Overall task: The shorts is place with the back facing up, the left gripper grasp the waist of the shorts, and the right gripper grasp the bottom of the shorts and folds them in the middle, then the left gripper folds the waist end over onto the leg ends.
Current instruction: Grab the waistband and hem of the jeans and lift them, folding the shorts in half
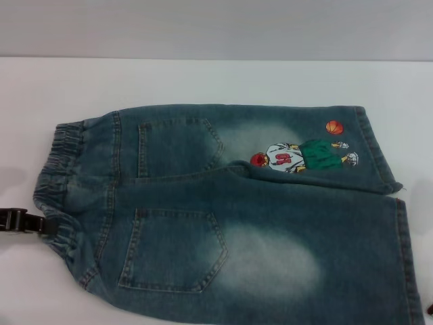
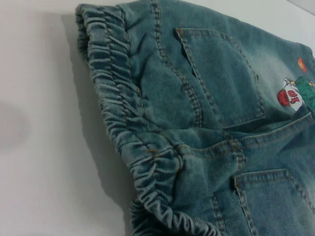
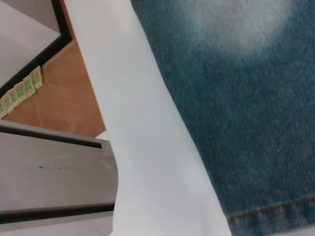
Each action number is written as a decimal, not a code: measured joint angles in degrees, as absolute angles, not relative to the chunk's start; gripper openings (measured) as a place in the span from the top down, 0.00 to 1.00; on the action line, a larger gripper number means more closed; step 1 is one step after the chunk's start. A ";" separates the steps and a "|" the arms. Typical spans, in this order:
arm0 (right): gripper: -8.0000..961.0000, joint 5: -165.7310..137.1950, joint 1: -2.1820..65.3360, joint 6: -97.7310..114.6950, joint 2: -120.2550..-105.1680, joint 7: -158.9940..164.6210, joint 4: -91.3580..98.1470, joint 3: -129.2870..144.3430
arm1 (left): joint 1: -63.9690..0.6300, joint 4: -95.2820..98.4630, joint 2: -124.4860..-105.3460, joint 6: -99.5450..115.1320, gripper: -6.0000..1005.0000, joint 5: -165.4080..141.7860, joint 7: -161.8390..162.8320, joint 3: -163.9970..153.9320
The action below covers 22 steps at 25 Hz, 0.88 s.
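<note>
My right gripper's fingers stop short of the near leg hem, so it is too early to close on the shorts. The gripper moves farther toward the shorts next.
The blue denim shorts (image 1: 257,223) lie flat on the white table (image 1: 203,81), back pockets up. The ruffled waist (image 1: 57,176) is at the left and the leg hems (image 1: 406,257) are at the right. The cartoon print (image 1: 298,157) with its orange ball sits on the far leg. My left gripper (image 1: 24,221) shows as a black piece at the left edge, right against the near part of the waistband. The left wrist view looks closely along the waist (image 2: 123,113). A dark sliver of my right gripper (image 1: 430,310) shows beside the near leg hem (image 3: 275,211).
The near leg of the shorts runs close to the table's front edge. In the right wrist view the table edge drops off to a brown tiled floor (image 3: 59,88) and a grey cabinet (image 3: 49,172). Bare white tabletop lies behind and left of the shorts.
</note>
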<state>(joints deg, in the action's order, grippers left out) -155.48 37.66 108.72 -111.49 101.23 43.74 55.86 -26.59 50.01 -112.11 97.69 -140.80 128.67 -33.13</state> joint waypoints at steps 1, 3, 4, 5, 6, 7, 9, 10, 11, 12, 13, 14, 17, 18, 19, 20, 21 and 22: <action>0.36 -155.48 37.70 108.65 -111.55 101.23 43.73 55.87 | -26.62 50.01 -112.13 97.70 0.95 -140.80 128.67 -33.13; 0.36 -155.48 37.82 108.61 -111.64 101.24 43.72 55.88 | -26.66 50.01 -112.14 97.72 0.95 -140.80 128.67 -33.13; 0.36 -155.48 37.86 108.61 -111.72 101.24 43.74 55.88 | -26.67 50.01 -112.14 97.72 0.95 -140.80 128.67 -33.13; 0.36 -155.49 37.90 108.61 -111.83 101.25 43.80 55.86 | -26.70 50.01 -112.14 97.73 0.95 -140.80 128.67 -33.13; 0.36 -155.48 37.95 108.61 -111.96 101.24 43.94 55.85 | -26.72 50.01 -112.14 97.73 0.95 -140.80 128.67 -33.13; 0.36 -155.49 38.03 108.61 -112.07 101.27 44.00 55.81 | -26.75 50.01 -112.14 97.74 0.95 -140.80 128.67 -33.13; 0.37 -155.49 38.28 108.73 -112.40 101.36 44.15 55.78 | -26.86 50.01 -112.14 97.77 0.95 -140.80 128.67 -33.13; 0.37 -155.49 38.38 108.84 -112.61 101.42 44.26 55.78 | -26.87 50.01 -112.14 97.79 0.95 -140.80 128.67 -33.13; 0.37 -155.48 38.44 109.02 -112.89 101.49 44.53 55.80 | -26.88 50.01 -112.14 97.80 0.95 -140.80 128.67 -33.13; 0.37 -155.48 38.45 109.12 -113.22 101.50 45.03 55.85 | -26.89 50.01 -112.14 97.82 0.95 -140.80 128.67 -33.13; 0.37 -155.49 38.45 109.18 -113.43 101.51 45.41 55.88 | -26.90 50.01 -112.14 97.83 0.95 -140.80 128.67 -33.13; 0.37 -155.49 38.46 109.24 -113.67 101.51 45.94 55.89 | -26.92 50.01 -112.14 97.83 0.95 -140.80 128.67 -33.13; 0.37 -155.34 38.51 109.51 -113.84 101.51 46.63 55.78 | -27.00 50.01 -112.20 97.83 0.95 -140.80 128.67 -33.13; 0.37 -155.27 38.55 109.65 -113.89 101.51 46.93 55.67 | -27.08 50.01 -112.34 97.83 0.95 -140.80 128.67 -33.13; 0.37 -155.23 38.58 109.79 -113.93 101.52 47.29 55.56 | -27.08 50.01 -112.36 97.83 0.95 -140.80 128.67 -33.13; 0.37 -155.22 38.58 109.94 -113.99 101.52 47.68 55.44 | -27.08 50.01 -112.36 97.83 0.95 -140.80 128.67 -33.13; 0.37 -155.21 38.58 110.03 -114.05 101.51 48.03 55.35 | -27.09 50.01 -112.37 97.82 0.95 -140.80 128.67 -33.13; 0.37 -155.19 38.60 110.08 -114.12 101.51 48.44 55.33 | -27.09 50.01 -112.38 97.79 0.95 -140.80 128.67 -33.13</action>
